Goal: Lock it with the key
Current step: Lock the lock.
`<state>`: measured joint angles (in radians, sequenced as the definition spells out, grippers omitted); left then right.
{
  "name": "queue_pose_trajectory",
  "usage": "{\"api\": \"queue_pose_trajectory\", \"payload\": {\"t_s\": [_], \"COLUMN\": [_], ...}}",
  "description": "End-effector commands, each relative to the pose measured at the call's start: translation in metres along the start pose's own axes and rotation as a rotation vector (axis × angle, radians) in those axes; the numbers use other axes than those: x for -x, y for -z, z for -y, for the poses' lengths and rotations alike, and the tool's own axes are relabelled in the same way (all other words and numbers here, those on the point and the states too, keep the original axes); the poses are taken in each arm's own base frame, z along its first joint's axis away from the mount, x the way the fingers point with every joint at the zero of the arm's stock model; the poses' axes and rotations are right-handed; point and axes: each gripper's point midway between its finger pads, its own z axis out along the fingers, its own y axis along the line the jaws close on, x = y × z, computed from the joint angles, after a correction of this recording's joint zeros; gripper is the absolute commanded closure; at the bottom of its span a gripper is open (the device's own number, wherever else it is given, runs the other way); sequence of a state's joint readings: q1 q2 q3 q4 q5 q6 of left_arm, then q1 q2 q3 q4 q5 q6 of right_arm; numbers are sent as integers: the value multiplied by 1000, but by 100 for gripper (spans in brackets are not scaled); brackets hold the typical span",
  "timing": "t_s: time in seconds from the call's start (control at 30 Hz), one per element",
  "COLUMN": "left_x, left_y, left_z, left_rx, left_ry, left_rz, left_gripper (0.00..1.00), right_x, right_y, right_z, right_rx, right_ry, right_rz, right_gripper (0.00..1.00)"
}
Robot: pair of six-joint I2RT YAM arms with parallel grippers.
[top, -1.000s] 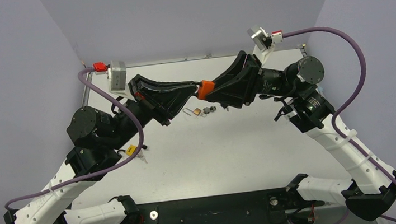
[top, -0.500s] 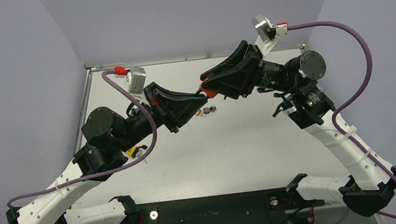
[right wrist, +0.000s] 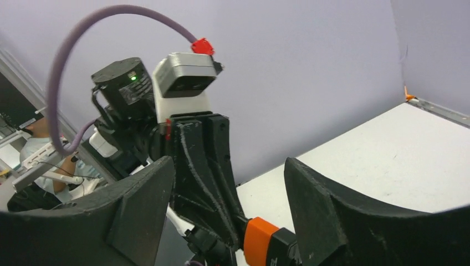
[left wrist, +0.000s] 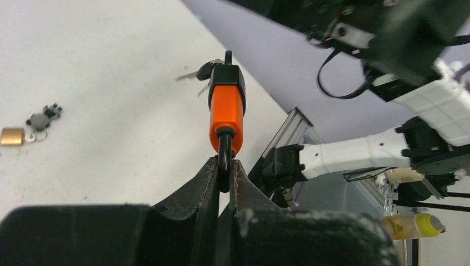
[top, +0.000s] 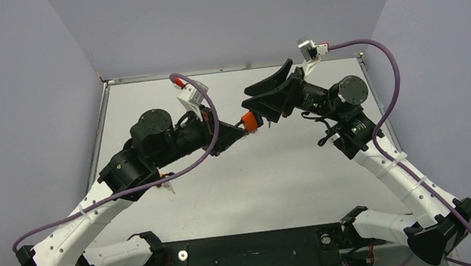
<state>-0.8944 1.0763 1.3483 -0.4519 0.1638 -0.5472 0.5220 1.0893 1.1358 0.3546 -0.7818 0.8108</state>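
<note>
The right gripper grabs the key's black head at the padlock's far black end next, to pull the key out of the lock.
An orange padlock (left wrist: pixel 226 113) with a black end is held in the air by its dark shackle, on which my left gripper (left wrist: pixel 223 166) is shut. A bunch of keys (left wrist: pixel 202 71) hangs at its far black end; whether a key sits in the lock I cannot tell. In the top view the padlock (top: pixel 250 122) is between the left gripper (top: pixel 236 131) and the right gripper (top: pixel 248 107). My right gripper (right wrist: pixel 228 163) is open, with its fingers (right wrist: pixel 332 210) wide on either side of the padlock (right wrist: pixel 260 238) and not touching it.
A small brass padlock (left wrist: pixel 11 136) with a small key ring (left wrist: pixel 41 117) lies on the white table (top: pixel 270 169) below the arms. Grey walls enclose the table at the back and sides. A black rail (top: pixel 253 248) runs along the near edge.
The left arm has swung right and turned its wrist, keeping hold of the orange padlock. The right wrist has tilted, and its jaws now stand wide apart around the padlock.
</note>
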Motion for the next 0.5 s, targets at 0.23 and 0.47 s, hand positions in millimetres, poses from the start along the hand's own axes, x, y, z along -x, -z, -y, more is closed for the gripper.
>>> {"api": "queue_pose_trajectory", "payload": {"t_s": [0.23,0.47], "left_x": [31,29], "left_y": [32,43], "left_z": [41,55], "left_rx": [-156,-212], "left_ry": [-50,-72], "left_rz": [-27,-100], "left_gripper": [100,100], "right_x": [10,-12], "right_y": [61,65], "right_z": [-19,-41], "right_rx": [148,267], "right_ry": [106,81], "right_rz": [70,17], "right_gripper": [27,30]}}
